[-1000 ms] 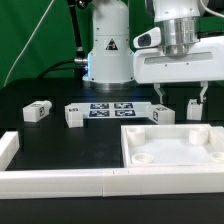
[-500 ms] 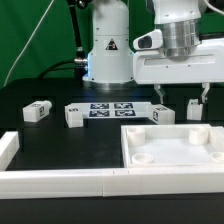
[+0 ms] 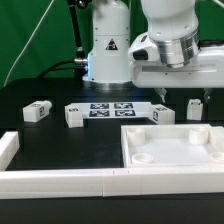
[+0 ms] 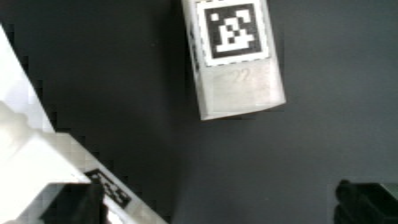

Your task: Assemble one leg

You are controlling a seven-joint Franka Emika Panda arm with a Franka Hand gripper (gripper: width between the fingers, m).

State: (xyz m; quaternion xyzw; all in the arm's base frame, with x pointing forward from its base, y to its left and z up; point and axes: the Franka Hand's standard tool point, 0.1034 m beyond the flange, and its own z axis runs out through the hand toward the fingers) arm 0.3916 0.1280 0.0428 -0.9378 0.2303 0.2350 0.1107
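Note:
The leg is ahead of my gripper's fingers in the wrist view, so closing now would miss; my gripper should first move about 4 cm toward the leg and about 3 cm down.
Four small white legs with black-and-white tags lie on the black table: one [image 3: 36, 111] and another [image 3: 74, 115] at the exterior view's left, a third [image 3: 163, 114] and a fourth [image 3: 196, 109] at its right. My gripper [image 3: 182, 99] hangs open and empty just above the table, between the third and fourth legs. In the wrist view one leg [image 4: 235, 60] lies on the black surface ahead of the gripper [image 4: 217, 205]. Its dark fingertips [image 4: 370, 203] stand far apart with nothing between them. A tagged white edge [image 4: 103, 186] shows beside one fingertip.
The large white square panel [image 3: 176, 135] with round sockets lies in front of the gripper, and the marker board's edge [image 4: 22, 120] shows in the wrist view. The marker board [image 3: 112, 109] lies between the legs. A white rail [image 3: 60, 182] borders the table's front. The robot base [image 3: 107, 50] stands behind.
The arm's wrist has swung toward the exterior view's left and tilted. The fingertips stay about where they were, still open. The legs and the panel have not moved.

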